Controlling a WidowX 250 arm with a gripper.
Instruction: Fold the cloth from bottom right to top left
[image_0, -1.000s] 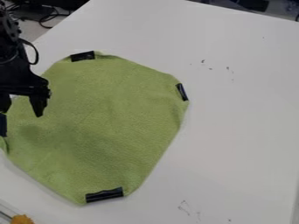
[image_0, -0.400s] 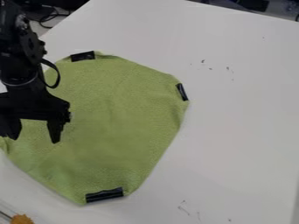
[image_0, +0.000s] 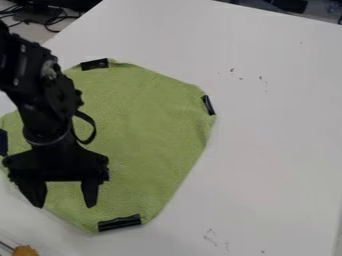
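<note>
I will fold the cloth over toward the opposite corner, so I need to grab the black-taped bottom corner of the cloth with my gripper next.
The black gripper (image_0: 64, 205) hangs over the lower left part of the green cloth (image_0: 147, 135), its two fingers spread wide with nothing between them. Its right finger is up and to the left of the black tape on the cloth's bottom corner. The cloth lies spread out on the white table, with black tape patches at its top, right, bottom and left corners. The arm covers much of the cloth's left side.
The white table (image_0: 274, 145) extends to the right of the cloth. An orange-yellow object (image_0: 25, 250) sits at the bottom left corner. Black cables (image_0: 43, 20) lie beyond the table's upper left edge.
From the left edge, the gripper has moved down and to the right across the cloth toward its bottom corner. The cloth lies as before.
</note>
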